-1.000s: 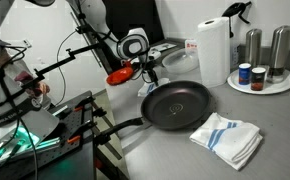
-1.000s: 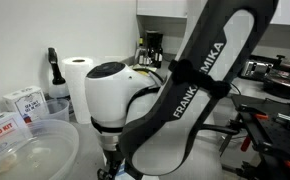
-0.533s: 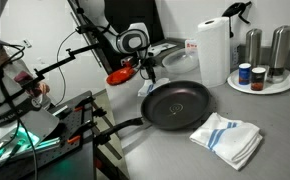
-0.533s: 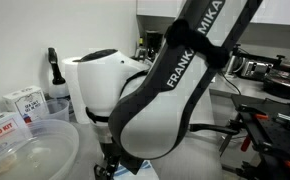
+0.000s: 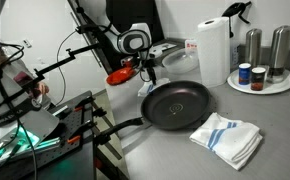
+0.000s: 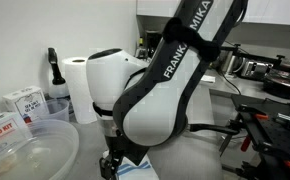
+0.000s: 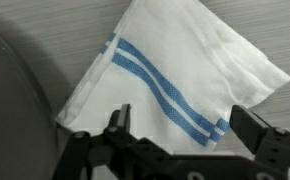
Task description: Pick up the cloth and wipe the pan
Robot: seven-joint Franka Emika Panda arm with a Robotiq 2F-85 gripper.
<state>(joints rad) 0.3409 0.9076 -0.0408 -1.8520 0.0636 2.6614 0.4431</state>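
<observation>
The cloth will be grabbed from above next, with my gripper on its flat fabric across the blue stripes. The loose fabric around can then wipe the pan [image 5: 178, 104].
The pan [image 5: 178, 104] is large, round and black, and its long handle [image 5: 120, 128] points off the counter's front edge. My gripper [image 5: 145, 72] hangs open over a small pale cloth [image 5: 143, 89] just beyond the pan's far rim. In the wrist view, a pale cloth with a double blue stripe [image 7: 180, 70] lies flat under my gripper [image 7: 183, 115]. The dark pan rim [image 7: 15, 110] curves at its left, and nothing is between the fingers. In an exterior view the arm's white body hides most of the scene, and the gripper [image 6: 112, 165] shows low, above the pale cloth [image 6: 137, 171].
A larger white towel with blue stripes [image 5: 228, 138] lies in front of the pan. A red dish [image 5: 120, 75] sits behind the gripper. A paper towel roll [image 5: 213, 50], a round tray with canisters [image 5: 261, 80] and a spray bottle with a black top stand at the back. A camera stand [image 5: 75, 125] rises beside the counter.
The arm's upper links have shifted slightly in an exterior view. The gripper has stayed open and shifted only slightly above the small cloth.
</observation>
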